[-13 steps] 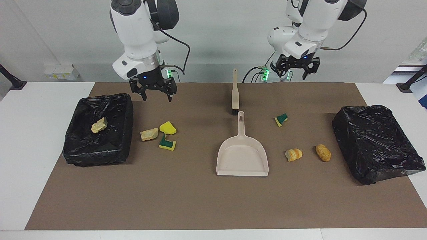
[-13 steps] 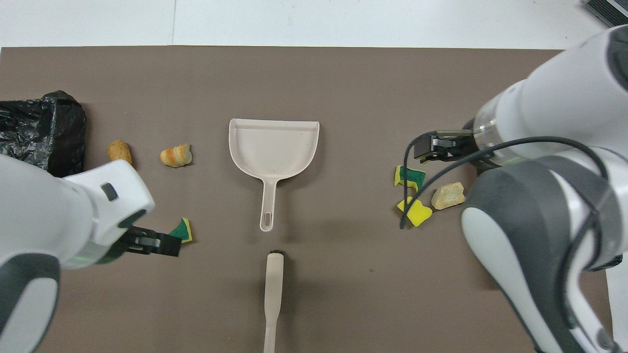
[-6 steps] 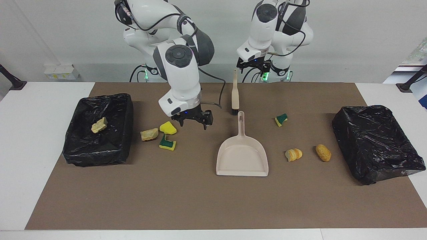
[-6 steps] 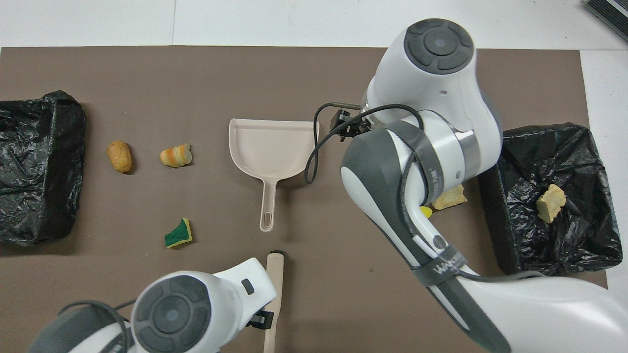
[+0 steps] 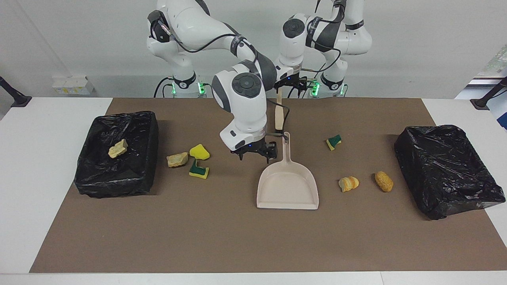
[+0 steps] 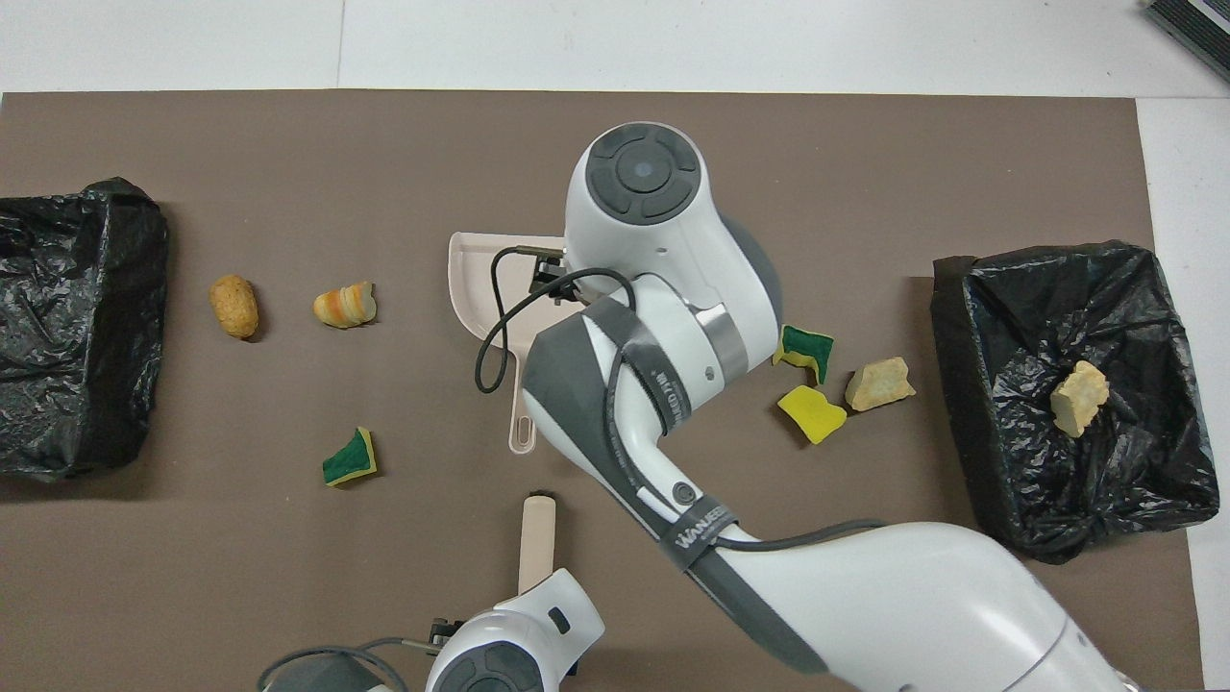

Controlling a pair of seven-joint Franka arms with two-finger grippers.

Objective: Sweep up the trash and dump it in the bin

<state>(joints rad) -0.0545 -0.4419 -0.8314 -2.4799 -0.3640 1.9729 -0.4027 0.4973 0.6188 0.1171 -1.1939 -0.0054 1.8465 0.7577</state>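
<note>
Next, my right gripper grabs the dustpan's narrow handle (image 6: pixel 522 423), since the beige dustpan spreads into a broad pan (image 6: pixel 476 281), wider than the span of my fingers.
A beige dustpan (image 5: pixel 288 186) lies mid-table, handle toward the robots; it is partly covered in the overhead view (image 6: pixel 480 279). A beige brush (image 5: pixel 279 113) lies just nearer the robots. My right gripper (image 5: pixel 255 155) is open and empty, high above the dustpan. My left gripper (image 5: pixel 291 84) is at the brush handle's end. Trash: a yellow sponge (image 5: pixel 199 151), tan foam (image 5: pixel 177 159) and a green-yellow sponge (image 5: pixel 199 170) lie near the right arm's bin (image 5: pixel 134 186). A green sponge (image 5: pixel 334 142), a bread lump (image 5: pixel 348 183) and an orange-brown lump (image 5: pixel 384 181) lie toward the left arm's end.
One tan foam chunk (image 5: pixel 118 149) lies inside the black-bagged bin at the right arm's end. A second black-bagged bin (image 5: pixel 447 170) stands at the left arm's end. A brown mat (image 5: pixel 237 237) covers the table. In the overhead view my right arm (image 6: pixel 653 317) hides part of the dustpan.
My right gripper has moved from beside the sponge pieces to high above the dustpan. My left gripper has shifted to the brush handle's end. Nothing on the table has moved.
</note>
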